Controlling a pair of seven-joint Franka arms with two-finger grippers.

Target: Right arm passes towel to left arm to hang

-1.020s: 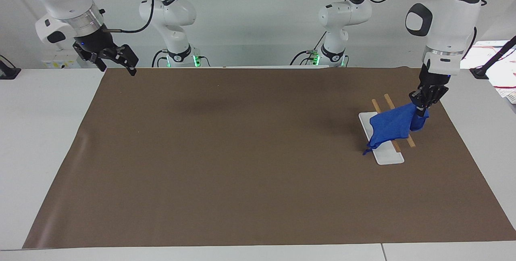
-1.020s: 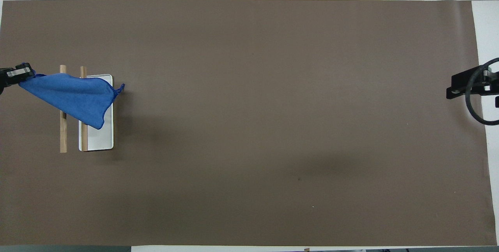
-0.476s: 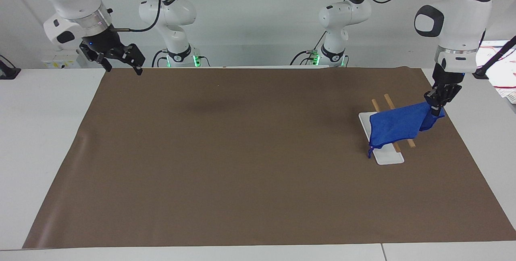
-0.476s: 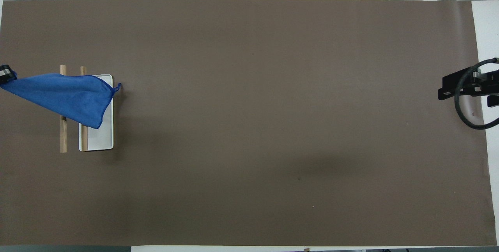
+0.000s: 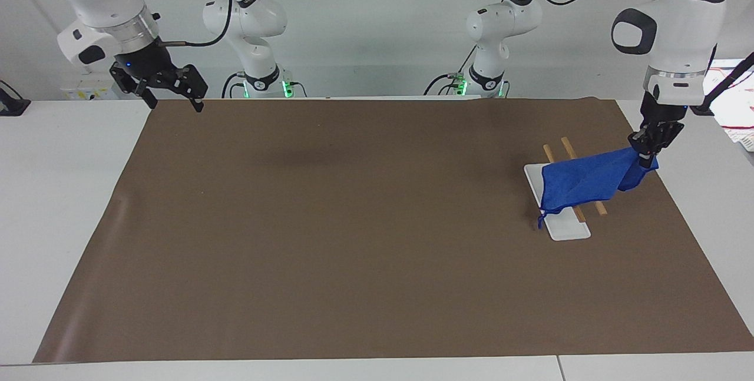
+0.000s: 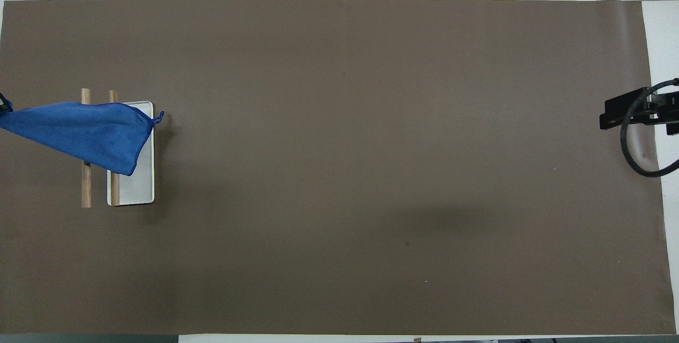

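Note:
The blue towel (image 6: 85, 128) crosses both wooden rails, far past the outer one, and would hang there, so it is time for my left gripper to open.
The bright blue towel (image 5: 580, 184) lies stretched over a small rack with two wooden rails (image 5: 569, 148) on a white base (image 5: 570, 231). Its cord loop (image 5: 540, 216) hangs at the corner toward the table's middle. My left gripper (image 5: 646, 154) is shut on the towel's other corner, well above the mat beside the rack, toward the left arm's end. In the overhead view the towel (image 6: 85, 128) covers both rails (image 6: 85, 189), and the left gripper (image 6: 4, 103) barely shows at the frame's edge. My right gripper (image 5: 171, 93) is open and empty, raised over the mat's side edge at the right arm's end; it also shows in the overhead view (image 6: 631, 112).
A brown mat (image 5: 353, 222) covers most of the white table (image 5: 59, 192). The two white arms stand on bases at the robots' edge of the table (image 5: 259, 83). Papers (image 5: 733, 104) lie off the mat at the left arm's end.
My left gripper has moved toward the left arm's end of the table and drawn the towel flatter across the rails. My right gripper has shifted slightly and stays open.

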